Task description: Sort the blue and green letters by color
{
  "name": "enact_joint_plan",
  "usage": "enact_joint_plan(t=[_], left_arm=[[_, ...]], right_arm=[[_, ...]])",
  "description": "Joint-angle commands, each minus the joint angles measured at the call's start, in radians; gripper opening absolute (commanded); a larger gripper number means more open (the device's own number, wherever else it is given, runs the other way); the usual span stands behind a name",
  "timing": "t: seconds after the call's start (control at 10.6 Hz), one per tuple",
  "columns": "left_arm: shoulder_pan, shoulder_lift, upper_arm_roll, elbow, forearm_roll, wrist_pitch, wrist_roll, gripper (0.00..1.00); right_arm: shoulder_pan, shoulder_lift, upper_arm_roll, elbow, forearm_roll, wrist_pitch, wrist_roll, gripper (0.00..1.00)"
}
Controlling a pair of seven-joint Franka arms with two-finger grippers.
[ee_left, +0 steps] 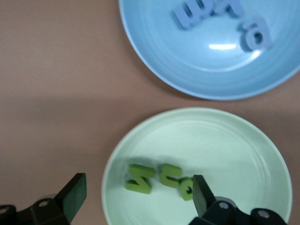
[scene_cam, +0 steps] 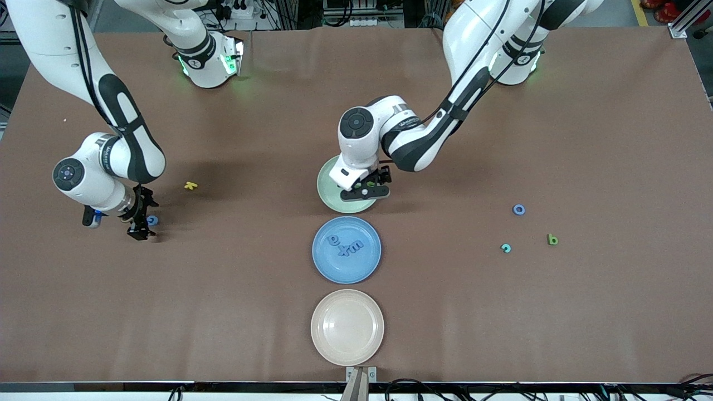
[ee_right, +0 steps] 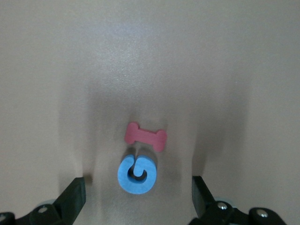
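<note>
My right gripper closes on the blue letter next, since its fingers reach down on either side of it, meeting their shadows on the tabletop.
My left gripper (scene_cam: 370, 186) is open and empty, low over the pale green plate (scene_cam: 326, 192). In the left wrist view (ee_left: 138, 197) three olive green letters (ee_left: 139, 178) lie in that plate (ee_left: 225, 154) between its fingers. Three blue letters (scene_cam: 345, 246) lie in the blue plate (scene_cam: 320, 262). My right gripper (scene_cam: 142, 218) is open, low over a blue letter (scene_cam: 152, 220) on the table at the right arm's end. In the right wrist view (ee_right: 138, 197) that letter (ee_right: 136, 175) lies between the fingers, close to a red bone-shaped piece (ee_right: 145, 136).
A cream plate (scene_cam: 347, 327) lies nearest the front camera. A yellow letter (scene_cam: 191, 185) lies beside the right arm. A blue ring letter (scene_cam: 518, 209), a teal letter (scene_cam: 506, 248) and a green letter (scene_cam: 552, 239) lie toward the left arm's end.
</note>
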State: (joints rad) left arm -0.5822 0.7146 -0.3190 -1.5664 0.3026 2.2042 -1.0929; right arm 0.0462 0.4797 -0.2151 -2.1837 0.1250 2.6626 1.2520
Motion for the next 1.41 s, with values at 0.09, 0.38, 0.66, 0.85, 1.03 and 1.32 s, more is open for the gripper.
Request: enact_joint_plan(t=[0.09,0.38,0.66,0.85,1.03,1.32], left_arm=[[0.111,-0.113,0.003,-0.011,0.030,-0.124,0.278,1.00],[0.195,-0.139,-0.008,-0.012,0.021,-0.124,0.408,1.00],[0.342,-0.158,-0.052,-0.064,0.007,-0.124,0.635,1.00],[0.454,-0.171,-0.072,-0.110,0.009,-0.124,0.816,1.00],[0.553,-0.172,-0.071,-0.127,0.009,-0.124,0.982,1.00],[0.675,-0.159,-0.071,-0.164,0.007,-0.123,0.992,1.00]], right_arm=[[-0.006,-0.027,0.005,-0.045,0.015,0.034,-0.009,0.93],[-0.016,-0.024,0.008,-0.060,0.016,0.056,-0.083,0.33],[-0.020,-0.018,0.013,-0.060,0.018,0.054,-0.098,0.00],[-0.023,-0.018,0.017,-0.056,0.016,0.054,-0.102,0.00],[-0.019,-0.036,0.036,-0.047,0.016,0.037,-0.185,0.00],[-0.008,-0.055,0.081,0.092,0.015,-0.160,-0.394,0.00]])
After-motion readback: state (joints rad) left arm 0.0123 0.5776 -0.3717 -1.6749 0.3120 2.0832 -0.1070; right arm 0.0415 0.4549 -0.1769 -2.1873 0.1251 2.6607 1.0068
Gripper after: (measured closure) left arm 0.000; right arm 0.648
